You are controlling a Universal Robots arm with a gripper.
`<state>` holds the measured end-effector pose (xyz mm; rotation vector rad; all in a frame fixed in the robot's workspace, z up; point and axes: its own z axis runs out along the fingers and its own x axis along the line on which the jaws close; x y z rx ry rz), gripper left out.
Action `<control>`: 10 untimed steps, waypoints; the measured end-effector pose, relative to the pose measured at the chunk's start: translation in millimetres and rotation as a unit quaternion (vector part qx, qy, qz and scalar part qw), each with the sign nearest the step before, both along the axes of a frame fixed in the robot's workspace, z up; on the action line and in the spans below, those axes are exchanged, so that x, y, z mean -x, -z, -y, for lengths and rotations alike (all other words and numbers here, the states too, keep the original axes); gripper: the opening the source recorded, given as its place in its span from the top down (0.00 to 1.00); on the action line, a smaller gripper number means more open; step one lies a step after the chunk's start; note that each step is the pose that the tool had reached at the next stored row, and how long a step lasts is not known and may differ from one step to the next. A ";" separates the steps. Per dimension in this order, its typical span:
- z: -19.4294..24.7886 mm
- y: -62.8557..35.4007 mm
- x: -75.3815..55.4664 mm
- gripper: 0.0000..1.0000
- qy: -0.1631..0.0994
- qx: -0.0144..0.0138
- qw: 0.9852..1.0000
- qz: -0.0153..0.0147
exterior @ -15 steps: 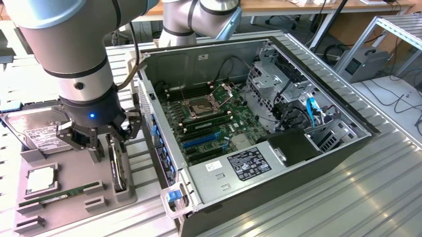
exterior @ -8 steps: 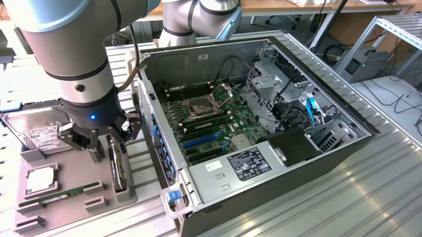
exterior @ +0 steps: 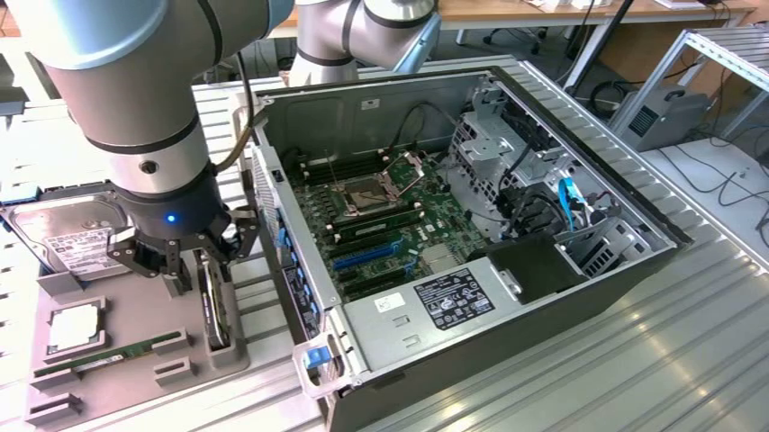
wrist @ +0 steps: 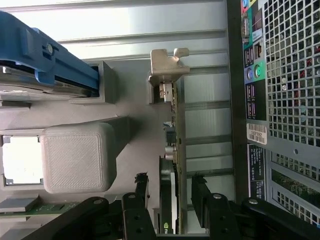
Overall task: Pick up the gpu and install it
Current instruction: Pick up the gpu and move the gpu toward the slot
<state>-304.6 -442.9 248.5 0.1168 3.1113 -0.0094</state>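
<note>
My fingers surround the GPU's near end and should close.
The gpu (exterior: pixel 215 310) is a thin black card standing on edge in a slot of the grey parts tray (exterior: pixel 132 310), just outside the open computer case (exterior: pixel 481 225). In the wrist view I look down on the gpu (wrist: pixel 176 125) edge-on, with its silver bracket (wrist: pixel 167 65) at the far end. My gripper (exterior: pixel 198 265) hangs directly over the card. Its jaws are open, and the black fingers (wrist: pixel 141 192) straddle the card's near end with a gap on each side. The gripper (wrist: pixel 170 189) holds nothing.
On the tray lie a hard drive (exterior: pixel 72 229), a square processor (exterior: pixel 75 328) and a green RAM stick (exterior: pixel 103 360). The case's motherboard shows blue expansion slots (exterior: pixel 360 256). The case's perforated rear panel (wrist: pixel 285 100) stands close beside the card.
</note>
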 end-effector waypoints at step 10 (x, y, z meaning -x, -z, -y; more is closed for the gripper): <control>0.0 3.9 -0.2 0.52 0.000 0.000 1.000 0.000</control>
